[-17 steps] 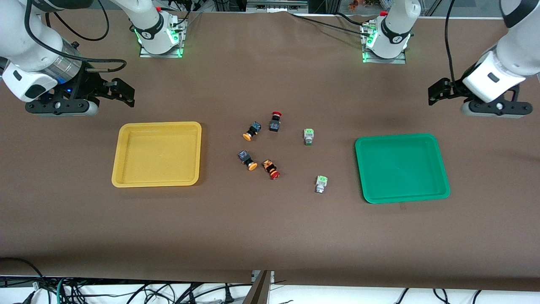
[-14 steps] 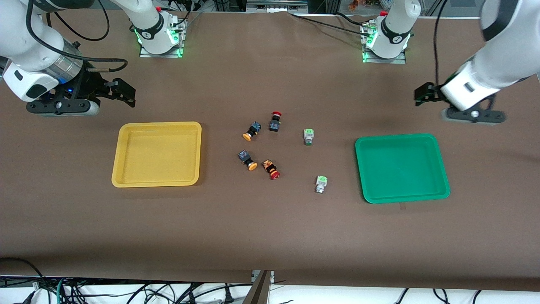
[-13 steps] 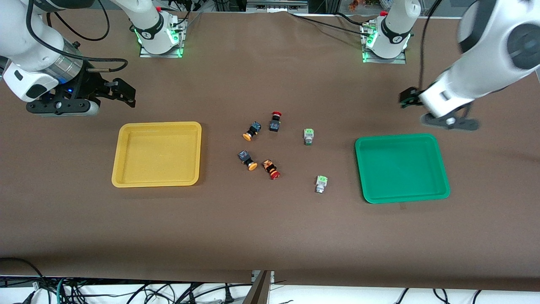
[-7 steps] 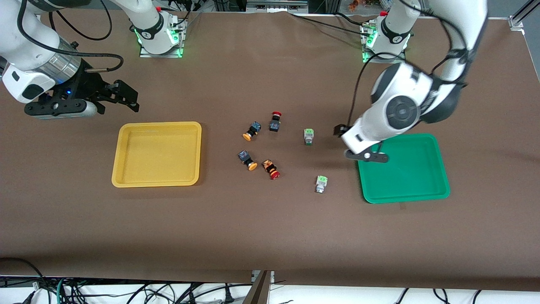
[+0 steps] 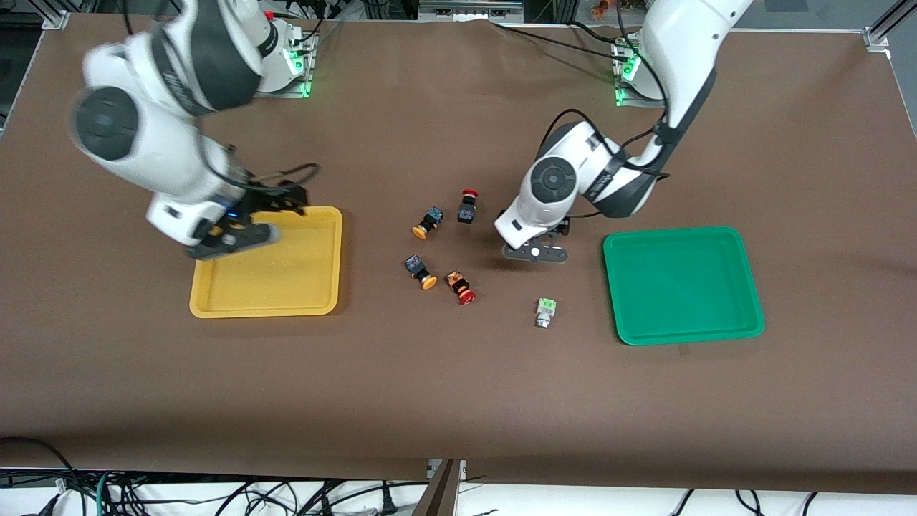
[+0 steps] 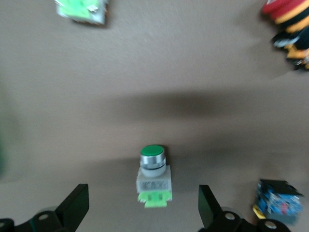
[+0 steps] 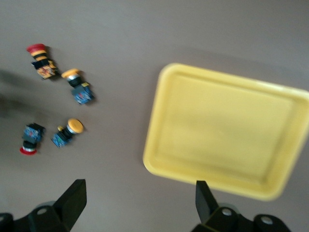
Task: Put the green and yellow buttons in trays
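I should lower my left gripper before I close it on the green button. My fingers are above the green button's body, so they would miss the button if I closed now.
One green button [image 6: 154, 176] lies on the table between the open fingers of my left gripper [image 6: 141, 195]. In the front view the left gripper [image 5: 534, 242] hangs low over it and hides it. The second green button [image 5: 545, 312] lies nearer the camera, beside the green tray [image 5: 749, 283], and also shows in the left wrist view [image 6: 81, 9]. Two yellow buttons [image 5: 428, 222] [image 5: 420, 272] lie mid-table. My right gripper [image 5: 286, 203] is open and empty above the far edge of the yellow tray [image 5: 208, 301]. The right wrist view [image 7: 139, 193] shows the tray [image 7: 159, 159] and both yellow buttons [image 7: 67, 131] [image 7: 77, 86].
Two red-capped buttons [image 5: 468, 206] [image 5: 461, 287] lie among the yellow ones. One also shows in the left wrist view [image 6: 289, 19]. Both trays hold nothing. A dark button body [image 6: 277, 198] lies close beside my left gripper's finger.
My left arm swung in from its end of the table, past the green tray, to over a green button. My right arm moved from its end to the yellow tray's far edge.
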Tool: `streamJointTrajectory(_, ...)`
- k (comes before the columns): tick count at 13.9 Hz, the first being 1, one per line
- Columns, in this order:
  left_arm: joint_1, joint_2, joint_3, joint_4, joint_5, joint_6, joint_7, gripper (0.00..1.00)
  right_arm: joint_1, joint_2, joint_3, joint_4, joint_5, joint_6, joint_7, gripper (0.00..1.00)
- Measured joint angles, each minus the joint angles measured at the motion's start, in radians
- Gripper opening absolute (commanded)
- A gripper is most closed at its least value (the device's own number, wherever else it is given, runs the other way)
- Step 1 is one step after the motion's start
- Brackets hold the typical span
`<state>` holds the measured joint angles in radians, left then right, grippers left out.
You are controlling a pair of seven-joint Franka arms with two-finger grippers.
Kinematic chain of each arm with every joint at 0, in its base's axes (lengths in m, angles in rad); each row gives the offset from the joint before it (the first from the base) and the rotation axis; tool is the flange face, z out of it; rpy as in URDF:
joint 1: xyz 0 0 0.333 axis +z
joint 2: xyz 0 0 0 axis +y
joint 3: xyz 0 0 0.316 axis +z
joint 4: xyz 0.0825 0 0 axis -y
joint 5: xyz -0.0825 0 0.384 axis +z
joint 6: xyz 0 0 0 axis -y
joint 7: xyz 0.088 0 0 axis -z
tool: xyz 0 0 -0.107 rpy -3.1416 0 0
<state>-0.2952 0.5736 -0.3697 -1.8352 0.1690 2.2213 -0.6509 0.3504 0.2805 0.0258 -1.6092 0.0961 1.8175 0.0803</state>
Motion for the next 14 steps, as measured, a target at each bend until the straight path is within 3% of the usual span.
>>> streamJointTrajectory(2, -0.006, 0.038, 0.0, -0.025, 0.023, 0.069, -0.018, 1.0, 0.054, 0.075, 0.001, 0.0, 0.0, 0.117, 0.014, 1.0)
streamJointTrajectory(3, -0.006, 0.051, 0.002, -0.033, 0.024, 0.091, -0.018, 0.89, 0.074, 0.113, 0.001, 0.0, 0.0, 0.174, 0.021, 1.0)
streamJointTrajectory(5, -0.008, 0.062, 0.001, -0.042, 0.025, 0.103, -0.018, 0.56, 0.103, 0.184, 0.002, 0.001, 0.0, 0.274, 0.028, 1.0)
streamJointTrajectory(7, -0.017, 0.062, 0.0, -0.047, 0.025, 0.103, -0.018, 0.31, 0.111, 0.241, 0.01, 0.001, 0.0, 0.345, 0.028, 1.0)
streamJointTrajectory(9, -0.023, 0.062, 0.0, -0.052, 0.025, 0.101, -0.018, 0.21, 0.116, 0.29, 0.026, 0.001, 0.008, 0.419, 0.028, 1.0)
streamJointTrajectory(14, -0.011, 0.022, 0.009, -0.021, 0.027, -0.032, 0.004, 0.21, 0.153, 0.406, 0.048, 0.0, 0.075, 0.58, 0.029, 1.0)
